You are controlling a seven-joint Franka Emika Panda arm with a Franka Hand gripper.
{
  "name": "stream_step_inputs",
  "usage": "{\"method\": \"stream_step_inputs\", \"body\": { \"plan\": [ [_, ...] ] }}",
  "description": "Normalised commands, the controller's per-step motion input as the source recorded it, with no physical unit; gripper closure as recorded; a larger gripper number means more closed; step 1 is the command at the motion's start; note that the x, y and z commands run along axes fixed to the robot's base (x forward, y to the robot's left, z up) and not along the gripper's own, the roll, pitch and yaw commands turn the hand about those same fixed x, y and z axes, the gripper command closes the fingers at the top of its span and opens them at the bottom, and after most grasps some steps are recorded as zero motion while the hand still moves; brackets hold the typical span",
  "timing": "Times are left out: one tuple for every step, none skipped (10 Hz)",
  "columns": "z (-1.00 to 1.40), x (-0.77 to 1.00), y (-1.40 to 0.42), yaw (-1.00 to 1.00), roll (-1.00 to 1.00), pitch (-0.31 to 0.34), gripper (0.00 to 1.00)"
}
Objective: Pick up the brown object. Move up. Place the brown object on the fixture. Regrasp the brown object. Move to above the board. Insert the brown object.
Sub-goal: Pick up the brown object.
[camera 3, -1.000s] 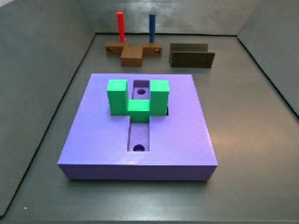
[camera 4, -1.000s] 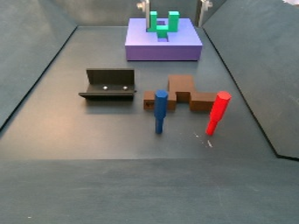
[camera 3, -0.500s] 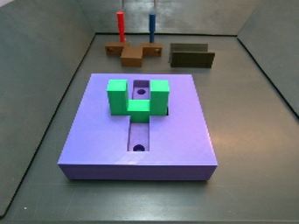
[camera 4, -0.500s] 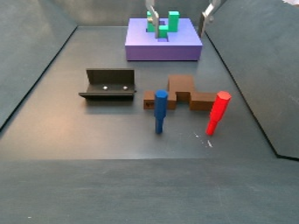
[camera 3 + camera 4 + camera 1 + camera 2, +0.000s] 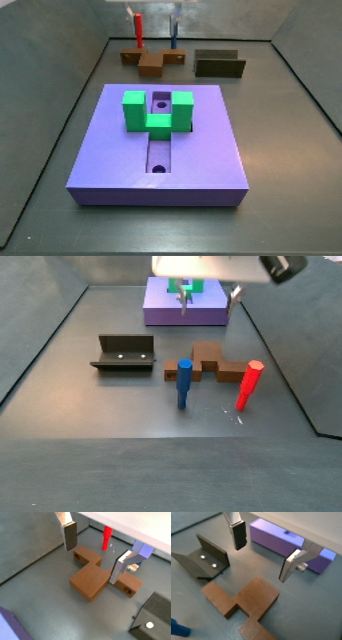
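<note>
Next, my gripper grabs the T-shaped piece by its middle stem (image 5: 152, 66) (image 5: 89, 581), to set the brown object on the fixture.
The brown object (image 5: 92, 576) is a mid-brown T-shaped piece lying flat on the grey floor, beside a red peg (image 5: 107, 538) and a blue peg (image 5: 142, 549). It also shows in both side views (image 5: 151, 61) (image 5: 211, 362). My gripper (image 5: 95, 551) hangs open above it, one finger on each side, with nothing between the pads. In a side view the gripper (image 5: 209, 296) is high over the piece, and it sits at the upper frame edge in the other (image 5: 155, 12). The dark fixture (image 5: 123, 353) stands beside the piece. The purple board (image 5: 160, 150) carries a green block (image 5: 158, 110).
The red peg (image 5: 249, 386) and blue peg (image 5: 185, 383) stand upright close against the brown object. The fixture (image 5: 204, 557) and the board (image 5: 284, 542) show in a wrist view. Dark walls enclose the floor on all sides.
The gripper has come down toward the brown object, still open. More of its body now shows at the top of both side views. Nothing on the floor has moved.
</note>
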Motion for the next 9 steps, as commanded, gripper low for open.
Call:
{"method": "stream_step_inputs", "body": {
  "plan": [
    [-0.7, -0.05, -0.1, -0.09, 0.07, -0.037, 0.0],
    [-0.82, -0.01, -0.13, -0.03, 0.03, -0.09, 0.0],
    [-0.73, -0.12, 0.0, 0.01, 0.01, -0.106, 0.0],
    [-0.67, -0.08, 0.0, 0.09, 0.02, -0.091, 0.0],
    [-0.55, 0.0, 0.0, 0.02, 0.07, -0.031, 0.0],
    [-0.51, 0.0, 0.0, 0.0, 0.08, -0.019, 0.0],
    [-0.4, 0.0, 0.0, 0.0, 0.0, -0.046, 0.0],
    [-0.29, 0.01, 0.0, 0.0, 0.0, -0.01, 0.0],
    [-0.23, 0.03, 0.02, 0.0, 0.0, 0.0, 0.0]
  ]
}}
